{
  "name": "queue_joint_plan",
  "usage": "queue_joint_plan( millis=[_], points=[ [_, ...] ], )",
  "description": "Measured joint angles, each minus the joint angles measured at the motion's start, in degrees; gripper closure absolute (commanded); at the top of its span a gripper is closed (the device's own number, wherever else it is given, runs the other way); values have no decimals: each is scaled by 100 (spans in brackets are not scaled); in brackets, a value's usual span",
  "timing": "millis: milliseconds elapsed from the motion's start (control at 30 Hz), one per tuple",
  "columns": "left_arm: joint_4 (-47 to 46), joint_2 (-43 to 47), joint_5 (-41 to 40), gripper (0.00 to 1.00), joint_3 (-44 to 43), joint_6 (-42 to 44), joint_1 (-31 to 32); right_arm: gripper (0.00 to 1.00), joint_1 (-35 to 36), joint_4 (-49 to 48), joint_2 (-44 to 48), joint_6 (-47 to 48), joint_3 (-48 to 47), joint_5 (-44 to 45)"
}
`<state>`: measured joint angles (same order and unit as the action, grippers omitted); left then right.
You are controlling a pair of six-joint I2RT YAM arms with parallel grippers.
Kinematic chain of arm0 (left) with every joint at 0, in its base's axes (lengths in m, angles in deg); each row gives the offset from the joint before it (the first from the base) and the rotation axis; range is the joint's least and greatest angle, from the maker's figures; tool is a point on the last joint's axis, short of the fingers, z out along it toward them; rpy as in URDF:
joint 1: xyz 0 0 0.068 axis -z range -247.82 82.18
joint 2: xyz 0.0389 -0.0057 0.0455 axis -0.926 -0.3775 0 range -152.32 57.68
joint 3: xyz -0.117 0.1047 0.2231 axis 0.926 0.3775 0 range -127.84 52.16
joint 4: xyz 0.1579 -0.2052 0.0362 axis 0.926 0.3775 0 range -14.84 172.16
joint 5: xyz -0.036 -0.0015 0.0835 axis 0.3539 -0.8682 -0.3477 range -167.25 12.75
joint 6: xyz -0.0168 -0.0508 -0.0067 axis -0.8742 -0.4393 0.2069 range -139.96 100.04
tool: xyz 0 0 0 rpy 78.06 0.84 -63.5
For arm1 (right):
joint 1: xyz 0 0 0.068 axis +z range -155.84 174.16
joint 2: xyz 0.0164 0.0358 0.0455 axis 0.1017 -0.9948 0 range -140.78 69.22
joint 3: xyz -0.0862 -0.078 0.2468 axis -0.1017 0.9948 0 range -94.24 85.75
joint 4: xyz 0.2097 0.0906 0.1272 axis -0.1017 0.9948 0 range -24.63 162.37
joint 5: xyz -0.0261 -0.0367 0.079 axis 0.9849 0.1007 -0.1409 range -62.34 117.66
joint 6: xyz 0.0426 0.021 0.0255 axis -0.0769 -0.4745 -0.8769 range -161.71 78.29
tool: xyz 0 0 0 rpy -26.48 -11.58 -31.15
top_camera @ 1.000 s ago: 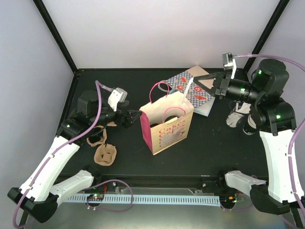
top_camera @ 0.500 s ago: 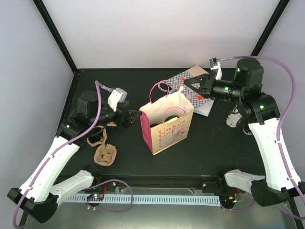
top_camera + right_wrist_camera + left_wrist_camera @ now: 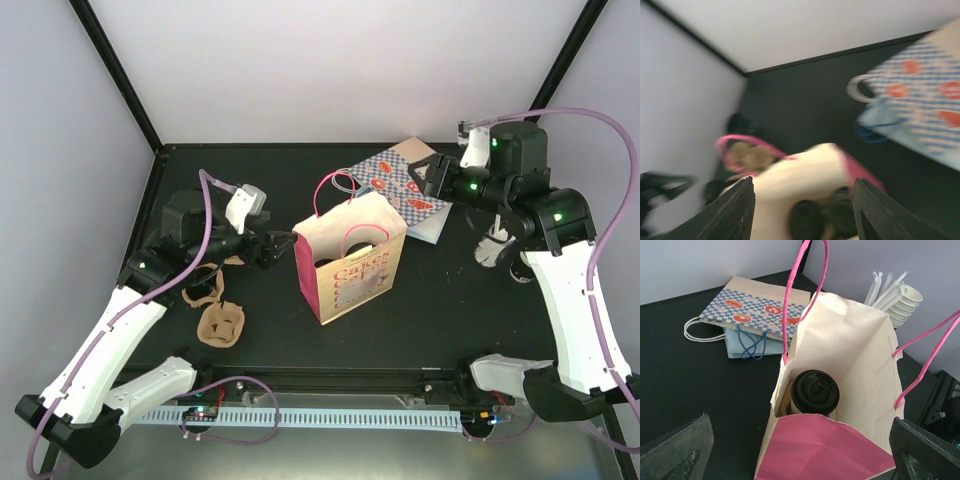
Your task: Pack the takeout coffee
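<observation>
My right gripper grips one wrapped straw [image 3: 498,229] by its exposed end next, which leaves the straw's length free to enter the pink bag's opening.
The pink bag [image 3: 350,262] stands upright mid-table with its mouth open. Inside it stand two takeout coffees, cups under black lids; they show as dark blurs [image 3: 807,220] in the right wrist view. My left gripper [image 3: 277,247] is open just left of the bag, and its wide-apart fingers [image 3: 677,450] frame the pink front. My right gripper [image 3: 422,180] hangs open above the flat checkered bags, beyond the pink bag's far right corner. Nothing is between its fingers [image 3: 735,210].
Flat checkered paper bags [image 3: 405,185] lie at the back right. A stack of cream cups [image 3: 904,302] with wrapped straws [image 3: 885,286] stands right of the bag. Brown cup carriers [image 3: 220,322] lie at front left.
My right gripper has opened and drawn back to the right, away from the bag's mouth. The white wrapped straw that it held is no longer in it. The left arm has not moved.
</observation>
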<state>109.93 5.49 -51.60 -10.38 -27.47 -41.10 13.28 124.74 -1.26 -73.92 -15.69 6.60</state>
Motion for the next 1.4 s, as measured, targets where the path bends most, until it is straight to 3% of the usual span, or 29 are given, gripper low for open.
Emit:
queue_joint_plan(
  millis=[267, 400, 667, 900, 1267, 1400],
  points=[
    [42, 68, -50, 1, 9, 7, 0, 46, -216, 704, -22, 514, 734, 3582],
    [42, 83, -61, 1, 11, 55, 0, 45, -490, 621, -133, 507, 1451, 4568],
    [31, 81, -59, 1, 55, 118, 0, 52, -1220, 264, -656, 699, 1753, 5233],
    [26, 68, -59, 1, 103, 149, 0, 55, -1279, 212, -1556, 767, 1596, 5462],
    [-48, -7, -57, 1, 120, 155, -2, 57, -1279, 382, -2157, 737, 1237, 6000],
    [-59, -7, -57, 1, 120, 160, 0, 69, -1318, 426, -2337, 695, 1222, 6087]
  ],
)
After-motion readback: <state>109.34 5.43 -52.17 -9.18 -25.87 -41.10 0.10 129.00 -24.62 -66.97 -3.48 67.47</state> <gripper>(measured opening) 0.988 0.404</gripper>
